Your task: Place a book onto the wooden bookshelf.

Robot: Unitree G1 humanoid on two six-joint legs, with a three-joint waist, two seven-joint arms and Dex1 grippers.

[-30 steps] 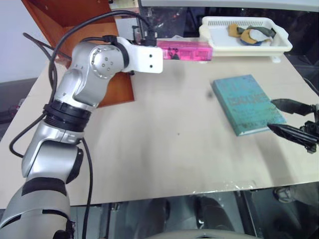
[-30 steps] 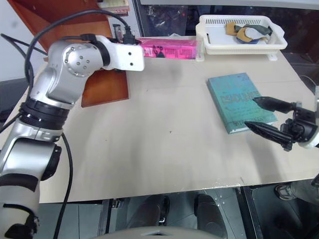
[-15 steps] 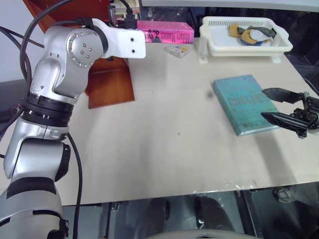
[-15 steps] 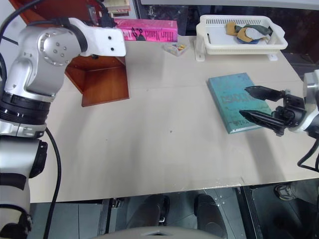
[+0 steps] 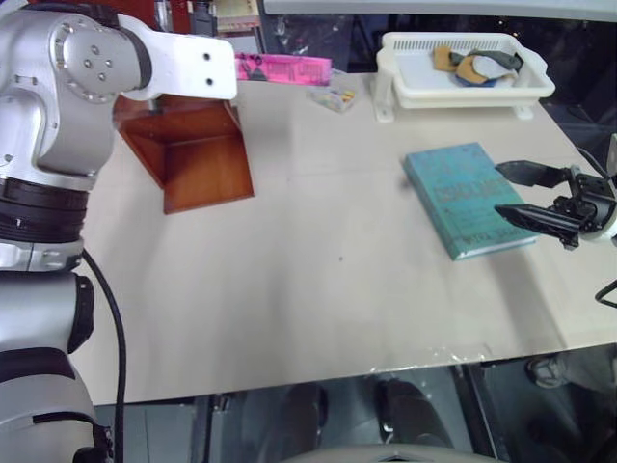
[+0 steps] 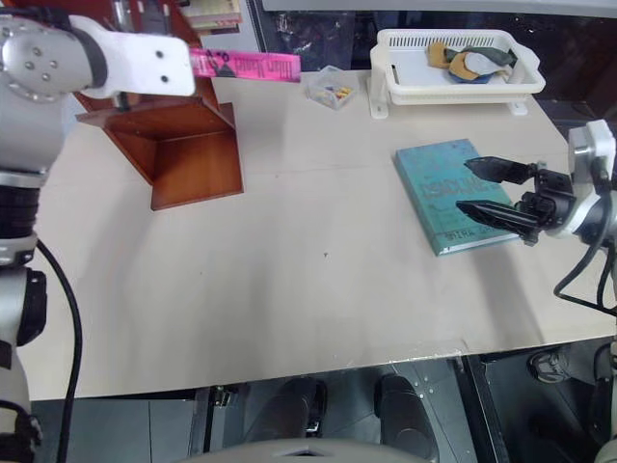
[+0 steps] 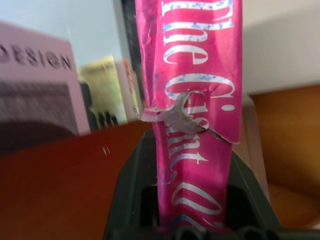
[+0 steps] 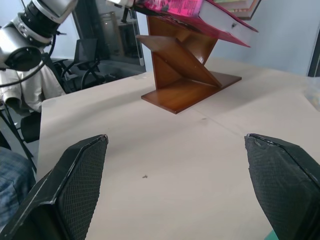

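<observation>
My left gripper should keep holding the book and move it about 7 cm to the left, farther over the shelf, and about 1 cm down before letting go, because the pink book [image 5: 284, 68] sticks out past the side of the wooden bookshelf [image 5: 198, 154].
The pink book [image 5: 284, 68] hangs in the air over the top of the wooden bookshelf [image 5: 198, 154], lying nearly flat with its spine toward me. My left gripper [image 7: 192, 150] is shut on the book's near end; in the left wrist view its black fingers [image 7: 132, 185] clamp the pink cover on both sides. In the right wrist view the book [image 8: 200, 10] sits tilted just above the slanted shelf [image 8: 185, 65]; whether they touch I cannot tell. My right gripper [image 5: 516, 193] is open and empty, hovering at the right edge of a teal book [image 5: 463, 198].
A white basket [image 5: 463, 94] with several small items stands at the back right. A small clear packet [image 5: 335, 96] lies just left of it. More books stand behind the shelf [image 7: 37, 90]. The table's near edge [image 5: 318, 371] runs across the front.
My left arm has carried the pink book left and upward, from beside the basket to over the bookshelf. The right gripper has edged in over the teal book's side, still open.
</observation>
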